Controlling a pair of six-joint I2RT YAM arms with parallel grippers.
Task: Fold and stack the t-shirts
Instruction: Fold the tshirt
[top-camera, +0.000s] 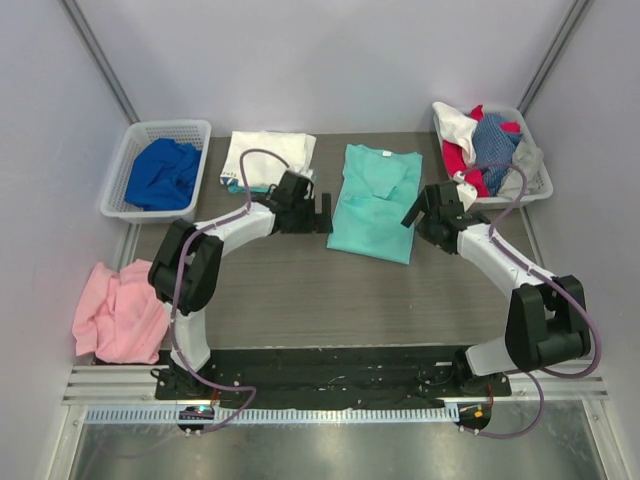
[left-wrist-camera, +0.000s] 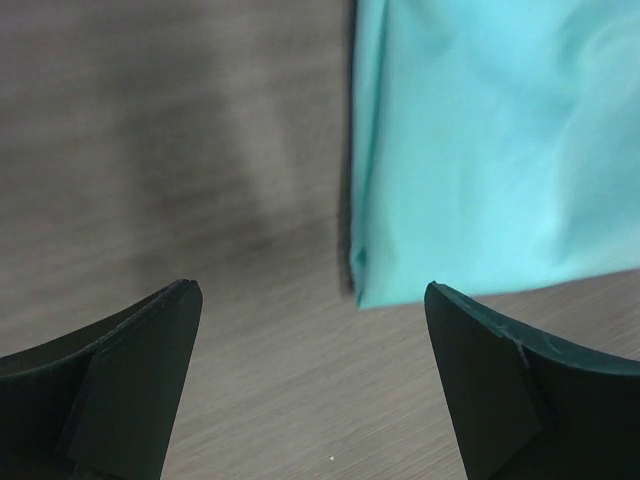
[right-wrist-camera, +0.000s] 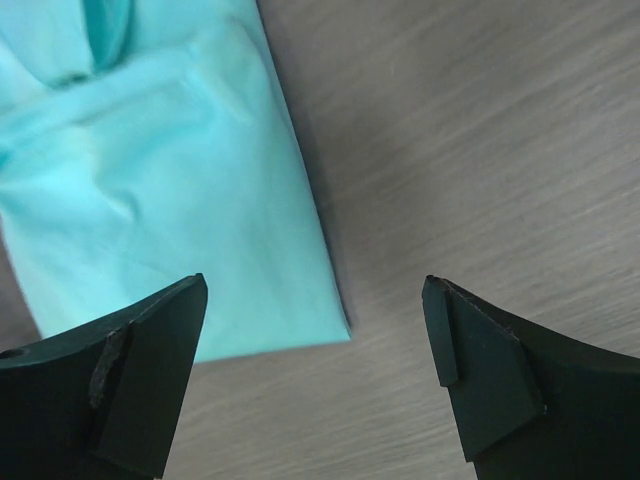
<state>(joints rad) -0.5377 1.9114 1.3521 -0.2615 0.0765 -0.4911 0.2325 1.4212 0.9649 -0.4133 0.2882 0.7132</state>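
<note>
My right gripper is to grab the mint-green t-shirt's near corner next, the one opposite my left gripper's corner, to fold the t-shirt's near end toward the collar.
A mint-green t-shirt lies flat in the middle of the table, folded into a long narrow shape with its collar at the far end. My left gripper hangs open just off its left edge; in the left wrist view the shirt's near left corner lies past the open left gripper, which holds nothing. My right gripper stands open at the shirt's right edge, and the right wrist view shows the shirt beyond the empty right gripper. A folded white t-shirt lies at the back left.
A white lattice basket at the far left holds a royal blue tee. Another basket at the far right holds white, red and grey garments. A pink cloth is heaped at the table's left edge.
</note>
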